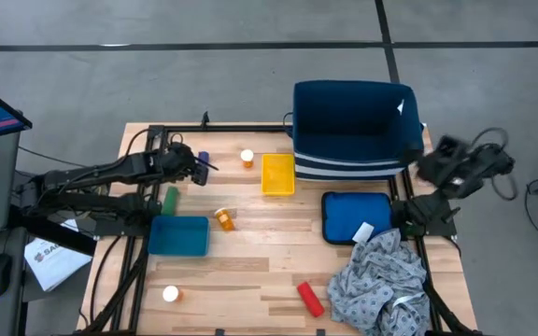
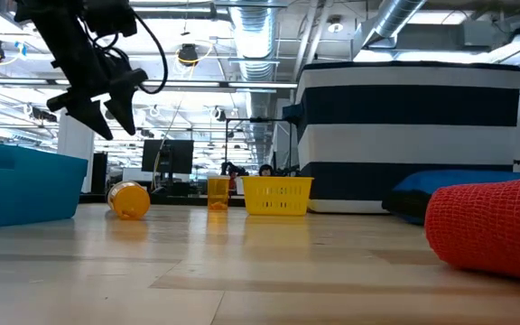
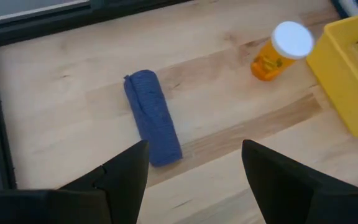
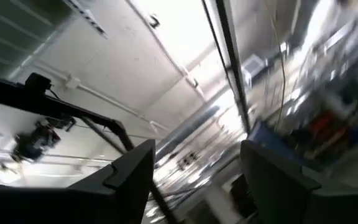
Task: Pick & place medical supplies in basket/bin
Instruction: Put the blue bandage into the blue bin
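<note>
The small blue cylinder needs to go in the light blue bin, so my left gripper will next grab it by its plain end (image 3: 165, 154), opposite the loose flap.
My left gripper (image 1: 202, 170) (image 3: 194, 165) hovers open above the table's far left part, just short of the small blue cylinder (image 3: 153, 117) (image 1: 204, 158), which lies flat on the wood. In the low view the left gripper (image 2: 106, 106) hangs well clear of the table. One orange pill bottle (image 1: 247, 159) (image 3: 281, 48) stands beside the yellow basket (image 1: 277, 175). Another (image 1: 224, 219) (image 2: 129, 199) lies on its side, and a third (image 1: 170, 294) sits near the front left. The red cylinder (image 1: 310, 298) and the grey patterned cloth (image 1: 381, 280) lie at the front right. My right gripper (image 1: 445, 159) (image 4: 194, 162) is moving, open, beyond the table's right edge, facing the ceiling.
A light blue bin (image 1: 177, 235) sits at mid left with a green object (image 1: 170, 198) beside it. A large navy striped bin (image 1: 353, 129) stands at the far right, with a blue padded pouch (image 1: 344, 215) in front of it. Bare wood lies between the yellow basket and the red cylinder.
</note>
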Available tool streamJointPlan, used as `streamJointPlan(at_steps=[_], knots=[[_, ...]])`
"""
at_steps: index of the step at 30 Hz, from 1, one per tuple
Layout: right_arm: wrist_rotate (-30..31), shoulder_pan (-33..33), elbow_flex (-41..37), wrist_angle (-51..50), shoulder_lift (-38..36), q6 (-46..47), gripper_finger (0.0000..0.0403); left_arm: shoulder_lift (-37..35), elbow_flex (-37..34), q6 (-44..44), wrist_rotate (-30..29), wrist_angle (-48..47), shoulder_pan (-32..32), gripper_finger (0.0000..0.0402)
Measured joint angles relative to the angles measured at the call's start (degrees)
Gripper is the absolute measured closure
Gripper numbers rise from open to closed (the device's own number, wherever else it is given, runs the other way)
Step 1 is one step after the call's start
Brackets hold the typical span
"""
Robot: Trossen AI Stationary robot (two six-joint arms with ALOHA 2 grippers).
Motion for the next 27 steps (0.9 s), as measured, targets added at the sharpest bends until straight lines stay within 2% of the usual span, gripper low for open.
streamJointPlan(at_steps=[2,6,10,14,19,27], knots=[[0.1,0.3,7.3,-5.2,2.1,-6.6,0.0168,0.8,0.0,0.0,0.0,-0.1,0.4,0.0153],[0.7,1.6,22.7,-23.7,6.9,-13.4,0.0168,3.0,0.0,-2.3,1.1,0.0,3.3,0.0153],[2.3,2.4,37.0,-42.6,13.0,-14.2,0.0168,6.5,0.0,-2.7,3.5,-0.1,6.2,0.0153],[3.6,2.1,47.8,-54.5,18.0,-14.3,0.0168,10.4,0.0,-1.6,2.8,0.5,6.7,0.0153],[5.0,1.7,54.0,-60.0,20.6,-14.3,0.0168,14.0,0.0,-1.5,2.6,4.5,6.5,0.0153],[6.3,1.7,54.7,-60.6,20.8,-15.1,0.0168,21.2,0.0,-3.6,2.6,6.0,6.6,0.0153]])
